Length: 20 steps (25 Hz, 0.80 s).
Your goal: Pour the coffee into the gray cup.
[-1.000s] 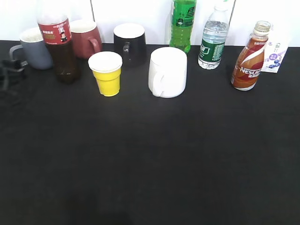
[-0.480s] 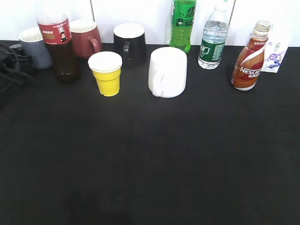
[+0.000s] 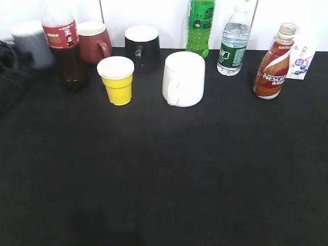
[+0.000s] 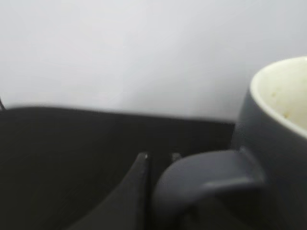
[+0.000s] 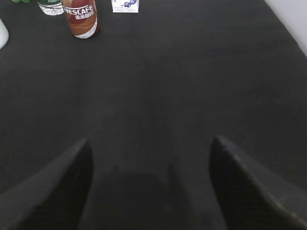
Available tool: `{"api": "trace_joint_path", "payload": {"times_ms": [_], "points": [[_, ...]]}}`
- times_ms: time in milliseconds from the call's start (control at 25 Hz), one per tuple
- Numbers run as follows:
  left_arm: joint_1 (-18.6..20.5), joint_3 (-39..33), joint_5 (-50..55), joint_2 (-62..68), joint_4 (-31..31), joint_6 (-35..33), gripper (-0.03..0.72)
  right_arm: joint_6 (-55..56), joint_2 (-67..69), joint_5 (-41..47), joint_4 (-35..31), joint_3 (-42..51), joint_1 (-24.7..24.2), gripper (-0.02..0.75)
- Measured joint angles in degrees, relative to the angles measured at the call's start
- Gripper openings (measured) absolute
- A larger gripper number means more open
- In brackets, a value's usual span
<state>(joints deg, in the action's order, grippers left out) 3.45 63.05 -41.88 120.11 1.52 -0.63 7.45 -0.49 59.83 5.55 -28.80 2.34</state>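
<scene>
My right gripper is to pick up the NESCAFE bottle next around its labeled body (image 3: 274, 64), so that it can pour coffee into the gray cup (image 3: 32, 45).
The gray cup (image 3: 32, 45) is at the far back left, partly behind the cola bottle. In the left wrist view it fills the right side (image 4: 280, 139), with its cream inside showing. My left gripper (image 4: 158, 156) is shut on the cup's loop handle, one finger on each side. In the exterior view only dark parts of the left arm (image 3: 9, 59) show at the left edge. The coffee bottle (image 3: 272, 62) with the NESCAFE label stands at the back right and also shows in the right wrist view (image 5: 81, 18). My right gripper (image 5: 151, 143) is open and empty above bare table.
Along the back stand a cola bottle (image 3: 63, 46), a red mug (image 3: 94, 42), a black mug (image 3: 142, 47), a yellow cup (image 3: 117, 80), a white mug (image 3: 183, 78), a green bottle (image 3: 200, 26), a water bottle (image 3: 233, 45) and a small carton (image 3: 300, 60).
The gray cup has moved up and to the left, from beside the cola bottle toward the back-left corner, with the left arm's dark parts moving along with it.
</scene>
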Motion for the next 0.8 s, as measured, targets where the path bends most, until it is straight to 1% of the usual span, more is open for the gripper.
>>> {"api": "trace_joint_path", "payload": {"times_ms": [80, 120, 240, 320, 440, 480, 560, 600, 640, 720, 800], "points": [[1.28, -4.55, -0.97, -3.87, 0.35, -0.16, 0.069, 0.0, 0.0, 0.05, 0.0, 0.0, 0.0, 0.591], [1.75, -8.13, -1.83, -5.88, 0.63, -0.16, 0.069, 0.0, 0.0, 0.05, 0.0, 0.0, 0.0, 0.591], [1.88, -19.94, -5.22, -15.2, 0.94, -0.25, 0.068, 0.0, 0.0, 0.0, 0.0, 0.0, 0.0, 0.591], [1.88, -26.96, -5.69, -21.37, 0.63, -0.32, 0.069, 0.0, 0.0, 0.0, 0.0, 0.0, 0.0, 0.591], [1.82, -34.28, -5.69, -30.52, -0.94, -0.32, 0.068, 0.0, 0.0, 0.0, 0.0, 0.0, 0.0, 0.591], [1.82, -35.95, -5.69, -33.06, -2.95, -0.37, 0.068, 0.0, 0.0, 0.0, 0.0, 0.0, 0.0, 0.591], [1.82, -38.26, -5.69, -37.13, -9.48, -0.3, 0.068, 0.0, 0.0, 0.0, 0.0, 0.0, 0.0, 0.591], [1.5, -38.87, -5.55, -38.24, -12.69, 0.98, 0.068, 0.0, 0.0, 0.0, 0.0, 0.0, 0.0, 0.591], [0.5, -39.18, -5.5, -38.79, -14.01, 2.3, 0.068, 0.0, 0.0, 0.0, 0.0, 0.0, 0.0, 0.591], [-2.88, -39.18, -5.49, -39.01, -17.51, 2.92, 0.068, 0.0, 0.0, 0.0, -0.11, 0.0, 0.0, 0.591], [-7.77, -39.18, -4.87, -39.01, -21.02, 2.92, 0.068, 0.0, 0.0, 0.0, -0.17, 0.0, 0.0, 0.591]]}}
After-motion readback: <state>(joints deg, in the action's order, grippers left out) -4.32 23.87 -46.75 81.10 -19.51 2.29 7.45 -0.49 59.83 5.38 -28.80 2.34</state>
